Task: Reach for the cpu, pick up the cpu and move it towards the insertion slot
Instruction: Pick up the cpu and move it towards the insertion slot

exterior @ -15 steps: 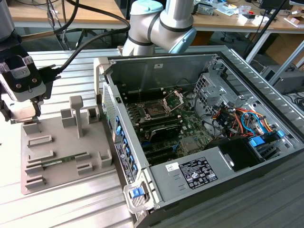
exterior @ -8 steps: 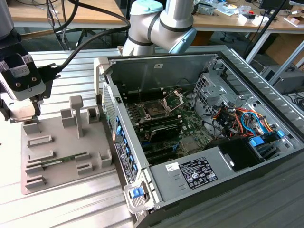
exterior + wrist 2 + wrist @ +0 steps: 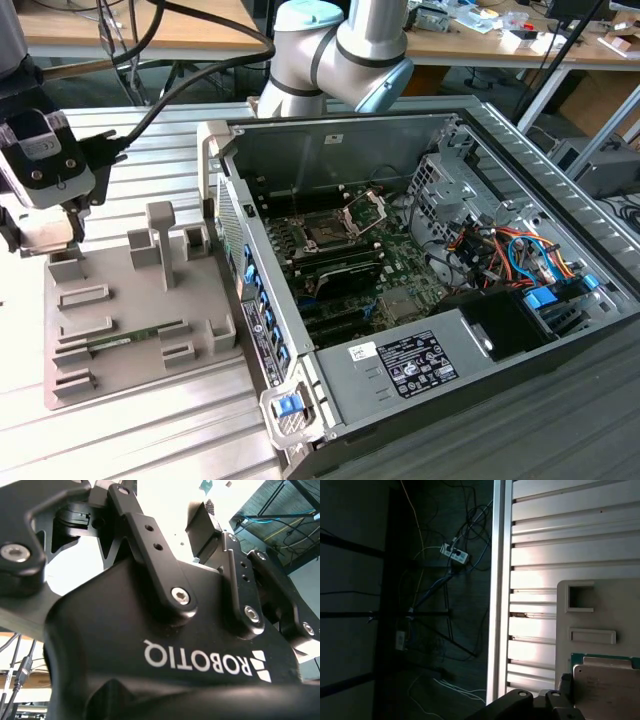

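Observation:
The cpu is already held by its opposite side edges with my gripper, so it should next move towards the insertion slot point(image 3: 327, 233).
The cpu point(image 3: 607, 687), a pale silvery square with a thin tan-green rim, is held above the grey fixture plate point(image 3: 615, 607) in the first wrist view. My gripper point(image 3: 48, 232) hangs over the far left corner of that plate point(image 3: 140, 375) in the exterior view, with the cpu in its grip. In the exterior view the gripper point(image 3: 162, 500) is closed on the cpu, its fingers point(image 3: 202, 522) at the cpu's opposite side edges. The insertion slot point(image 3: 327, 233) is a dark square socket in a silver frame, bracket raised, inside the open computer case well to the exterior view's right.
A green memory stick point(image 3: 135, 337) lies in a groove of the plate, among upright grey posts point(image 3: 162, 240). The case wall point(image 3: 330, 150) rises between plate and socket. The ribbed metal table edge point(image 3: 497, 605) drops to a floor with cables.

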`<control>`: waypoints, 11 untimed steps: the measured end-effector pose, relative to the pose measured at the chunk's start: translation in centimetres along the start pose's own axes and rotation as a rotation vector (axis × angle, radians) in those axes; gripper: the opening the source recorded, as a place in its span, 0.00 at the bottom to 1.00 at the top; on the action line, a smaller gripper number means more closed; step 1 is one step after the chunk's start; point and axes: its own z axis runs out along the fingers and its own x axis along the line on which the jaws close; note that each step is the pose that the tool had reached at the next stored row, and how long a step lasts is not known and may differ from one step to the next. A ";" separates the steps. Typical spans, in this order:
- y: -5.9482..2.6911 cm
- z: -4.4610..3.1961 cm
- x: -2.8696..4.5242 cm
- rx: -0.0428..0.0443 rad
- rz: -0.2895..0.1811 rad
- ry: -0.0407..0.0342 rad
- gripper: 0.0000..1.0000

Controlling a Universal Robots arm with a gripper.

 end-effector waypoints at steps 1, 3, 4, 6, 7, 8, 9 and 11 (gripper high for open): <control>0.00 -0.08 0.00 0.0000 0.000 0.0000 0.55; 0.01 -0.19 0.00 0.0000 0.000 0.0000 0.55; 0.01 -0.24 0.00 0.0000 0.000 0.0000 0.55; 0.02 -0.37 0.00 0.0001 0.000 0.0002 0.55; 0.02 -0.43 0.00 0.0000 0.000 0.0000 0.55; 0.02 -0.48 0.00 0.0000 0.000 -0.0001 0.55; 0.02 -0.53 0.00 -0.0001 0.000 0.0000 0.55; 0.03 -0.62 0.00 0.0000 0.000 0.0000 0.55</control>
